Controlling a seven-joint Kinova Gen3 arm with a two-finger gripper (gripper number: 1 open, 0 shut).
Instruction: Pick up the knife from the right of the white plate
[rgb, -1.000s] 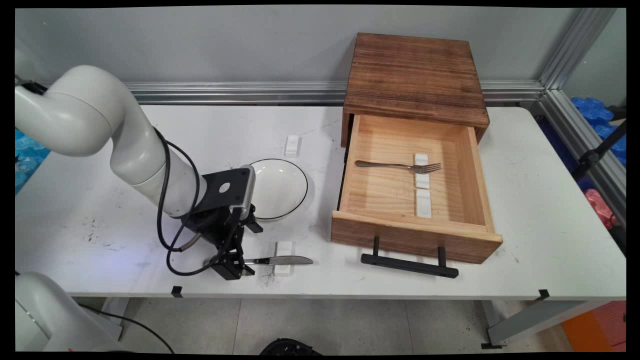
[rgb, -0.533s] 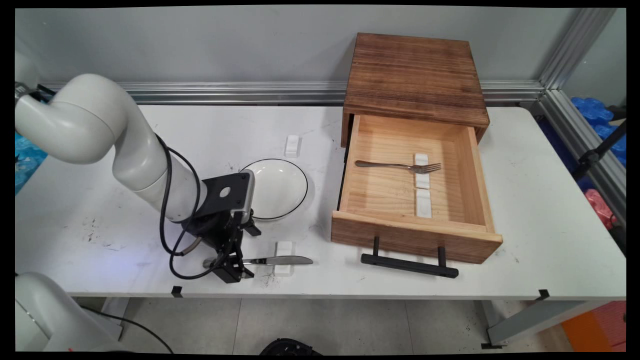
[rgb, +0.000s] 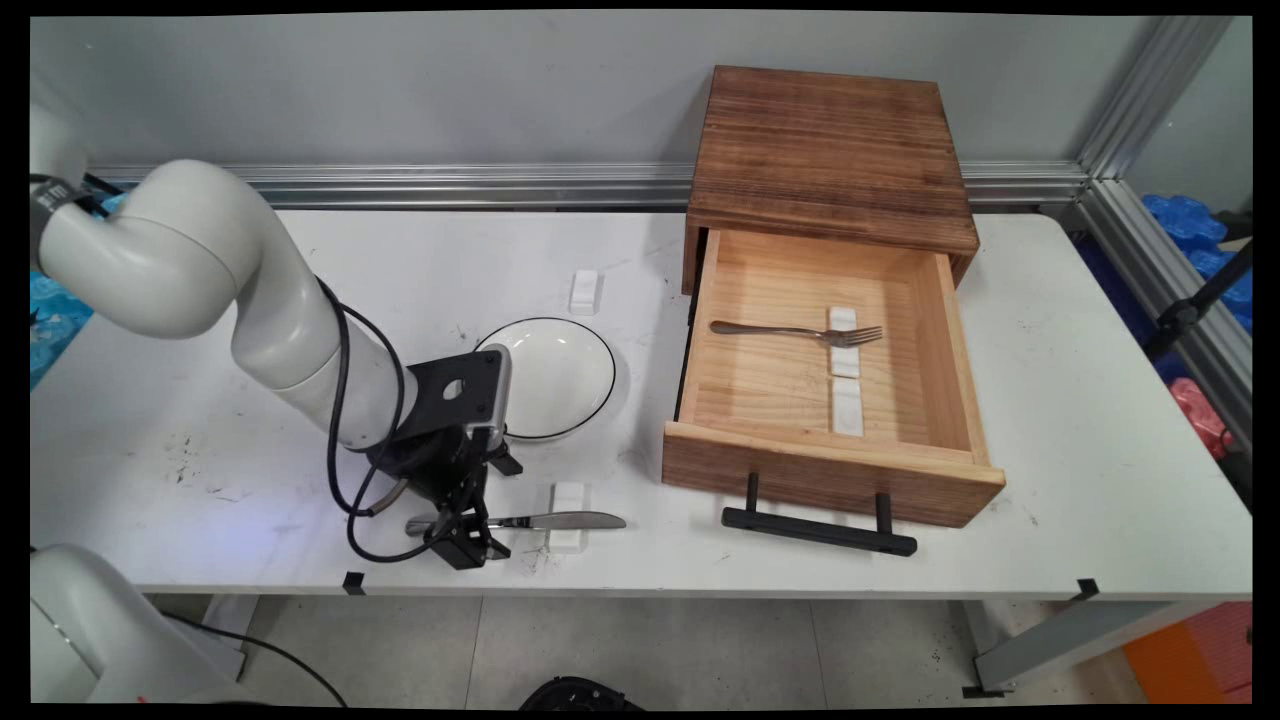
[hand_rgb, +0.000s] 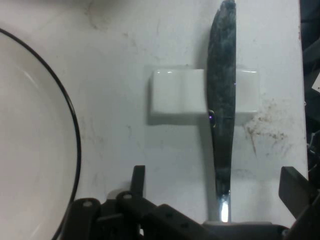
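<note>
My gripper should next lay the metal table knife in the open drawer beside the fork, so it should grab the knife by its handle (rgb: 509, 522).
A metal table knife (rgb: 560, 520) lies near the table's front edge, its blade across a small white rest (rgb: 568, 500). My gripper (rgb: 465, 535) points down at the knife's handle end and is open. In the hand view the knife (hand_rgb: 221, 100) runs up the middle over the white rest (hand_rgb: 177, 92). One finger (hand_rgb: 137, 177) stands left of the handle and the other (hand_rgb: 295, 187) right of it, both apart from the knife. A white plate with a black rim (rgb: 565, 385) sits just behind the gripper.
A wooden drawer box (rgb: 830, 140) stands at the back right, its drawer (rgb: 830, 480) pulled open with a black handle (rgb: 818, 530). Inside lie a fork (rgb: 790, 330) and white rests (rgb: 847, 405). Another white rest (rgb: 584, 291) sits behind the plate.
The arm's wrist has sunk a little, bringing the gripper closer down over the knife handle. The knife, plate and drawer have not moved.
</note>
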